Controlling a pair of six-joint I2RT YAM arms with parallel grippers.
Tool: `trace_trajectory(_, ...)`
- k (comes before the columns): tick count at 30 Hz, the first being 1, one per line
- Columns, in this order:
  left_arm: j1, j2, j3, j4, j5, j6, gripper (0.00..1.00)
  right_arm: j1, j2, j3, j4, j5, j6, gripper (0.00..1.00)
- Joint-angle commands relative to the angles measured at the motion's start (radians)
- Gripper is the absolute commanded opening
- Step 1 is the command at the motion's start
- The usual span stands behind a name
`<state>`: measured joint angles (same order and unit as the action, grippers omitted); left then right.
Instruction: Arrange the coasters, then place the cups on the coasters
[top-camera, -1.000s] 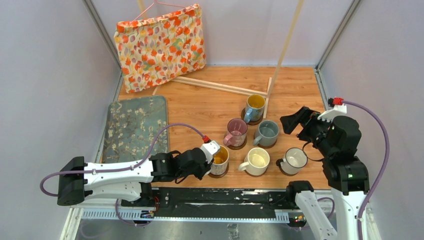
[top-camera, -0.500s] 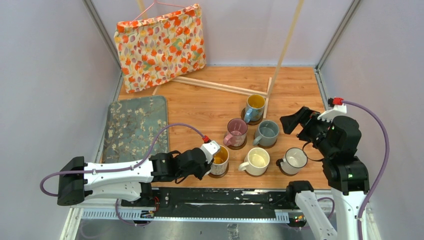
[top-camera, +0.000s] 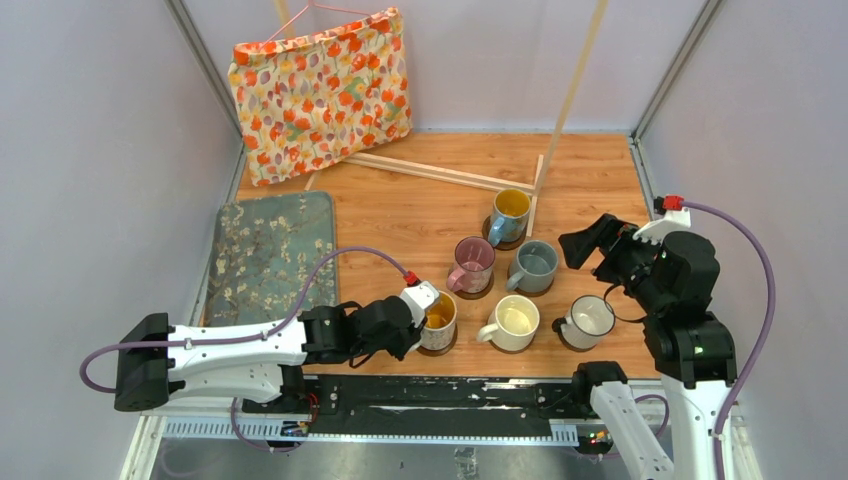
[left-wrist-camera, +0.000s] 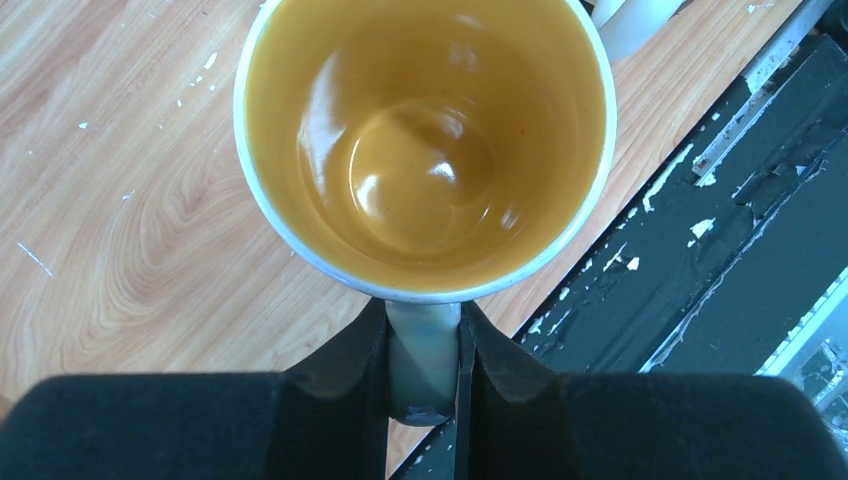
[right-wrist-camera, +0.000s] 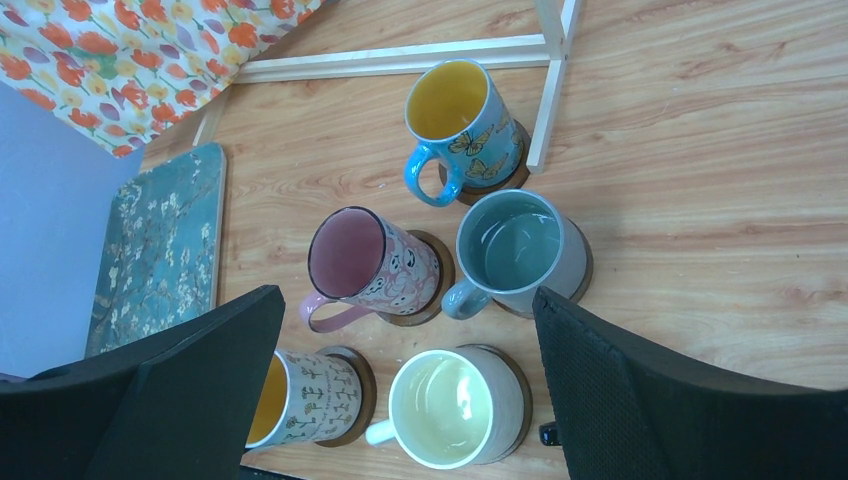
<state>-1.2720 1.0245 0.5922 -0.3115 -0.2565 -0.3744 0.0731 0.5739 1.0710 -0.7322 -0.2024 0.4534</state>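
The pale cup is standing upright on its dark-brown coaster. I need to open my left gripper, and the cup would stay standing.
Six cups stand in a cluster, each on a dark-brown coaster. My left gripper (left-wrist-camera: 424, 330) is shut on the handle (left-wrist-camera: 424, 365) of the pale cup with orange inside (top-camera: 440, 320), at the front left of the group; it sits over its coaster (right-wrist-camera: 366, 392). Behind and to the right are the pink cup (top-camera: 472, 264), blue cup (top-camera: 510, 215), grey-blue cup (top-camera: 535, 265), cream cup (top-camera: 516, 322) and white dark-rimmed cup (top-camera: 588, 320). My right gripper (top-camera: 590, 245) hangs open above the table just right of the grey-blue cup, with nothing between its fingers (right-wrist-camera: 210, 380).
A grey floral mat (top-camera: 262, 255) lies at the left. An orange flowered bag (top-camera: 320, 90) hangs from a pink hanger, with thin wooden sticks (top-camera: 440, 172) beside it. The black base rail (top-camera: 440, 395) runs along the near edge, close to the held cup.
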Motion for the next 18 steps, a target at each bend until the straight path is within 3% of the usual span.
trace_trajectory(1, -0.006, -0.022, -0.01, 0.008, -0.017, -0.012, 0.15, 0.014, -0.008, -0.009, 0.013, -0.013, 0.012, 1.0)
trace_trajectory(8, -0.007, -0.03, -0.009, -0.008, -0.026, -0.017, 0.32, 0.014, -0.008, -0.009, 0.016, -0.015, 0.014, 1.0)
trace_trajectory(18, -0.007, -0.046, -0.002, -0.015, -0.027, -0.02, 0.72, 0.014, -0.008, -0.006, 0.018, -0.019, 0.02, 1.0)
